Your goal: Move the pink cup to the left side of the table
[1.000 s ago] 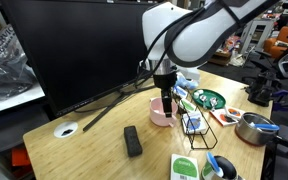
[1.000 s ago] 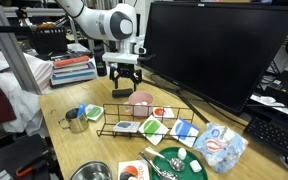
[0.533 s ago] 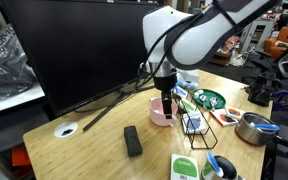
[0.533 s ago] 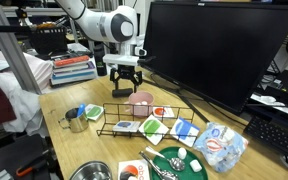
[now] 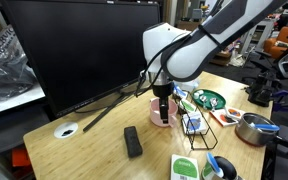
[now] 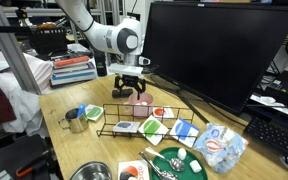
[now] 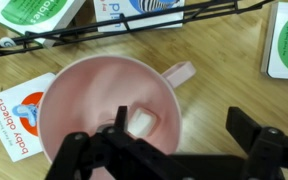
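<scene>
One finger is down inside the cup and the other is beside its outside, so it is time to close my gripper on the pink cup's side at the rim (image 7: 178, 120).
The pink cup (image 5: 162, 115) stands on the wood-grain table (image 5: 89, 150) in front of the monitor; it also shows in an exterior view (image 6: 140, 100). In the wrist view the cup (image 7: 84, 95) fills the left half, handle pointing right, with a small white block inside. My gripper (image 7: 181, 122) is open and low over the cup: one finger is inside the bowl, the other outside over the table, straddling the rim wall near the handle. In both exterior views the gripper (image 5: 163, 101) (image 6: 132, 91) sits down at the cup.
A black remote (image 5: 132, 140) lies left of the cup, the white-ringed cable hole (image 5: 66, 129) further left. A wire rack with cards (image 6: 144, 125), a green bowl (image 5: 206, 99), a metal pot (image 5: 252, 127) and a silver metal mug (image 5: 187, 167) stand around. The monitor stand leg (image 5: 109, 105) runs behind.
The arm has dropped and the gripper has come down from above the cup to rim level, with one finger now inside it. The cup has not moved.
</scene>
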`<state>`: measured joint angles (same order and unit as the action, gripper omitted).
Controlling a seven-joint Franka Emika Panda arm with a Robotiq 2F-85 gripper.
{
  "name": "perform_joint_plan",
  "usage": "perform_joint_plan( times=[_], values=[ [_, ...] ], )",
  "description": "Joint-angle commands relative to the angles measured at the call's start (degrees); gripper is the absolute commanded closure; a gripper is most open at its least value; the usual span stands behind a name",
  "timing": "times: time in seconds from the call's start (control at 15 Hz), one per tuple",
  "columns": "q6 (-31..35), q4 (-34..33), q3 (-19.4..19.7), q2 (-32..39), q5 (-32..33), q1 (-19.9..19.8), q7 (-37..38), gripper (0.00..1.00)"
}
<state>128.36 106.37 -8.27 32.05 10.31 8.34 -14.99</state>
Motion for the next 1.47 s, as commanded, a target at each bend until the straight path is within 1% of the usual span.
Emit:
perform_joint_plan(
  times=[0.0, 0.07, 0.13, 0.47, 0.6, 0.67, 0.73, 0.8, 0.87, 1.07, 1.27, 1.4],
  values=[
    [0.2, -1.6, 0.2, 1.4, 0.0, 0.0, -0.3, 0.02],
    [0.2, -1.8, 0.2, 1.6, 0.0, 0.0, -0.2, 0.18],
    [0.1, -2.0, 0.1, 1.9, -0.1, -0.1, -0.3, 0.27],
    [0.0, -2.5, -0.1, 2.5, -0.6, -0.3, -0.7, 0.6],
    [-0.1, -2.5, -0.3, 2.6, -0.9, -0.6, -1.1, 0.76],
    [-0.1, -2.5, -0.3, 2.7, -1.0, -0.6, -1.1, 0.82],
    [-0.6, -2.5, 0.6, 2.5, 0.6, 0.3, 0.2, 0.88],
    [-0.7, -2.4, 0.5, 2.3, 0.9, 0.5, 0.3, 0.96],
    [-0.7, -2.3, 0.7, 2.0, 1.4, 0.8, 0.6, 1.0],
    [-1.1, -1.8, 0.8, 0.1, 2.9, 2.1, 2.2, 1.0],
    [-1.7, -1.6, 0.5, -2.0, 3.0, 3.4, 3.5, 0.99],
    [-3.4, -1.8, 0.2, -3.6, 2.7, 4.3, 4.6, 0.99]
  ],
)
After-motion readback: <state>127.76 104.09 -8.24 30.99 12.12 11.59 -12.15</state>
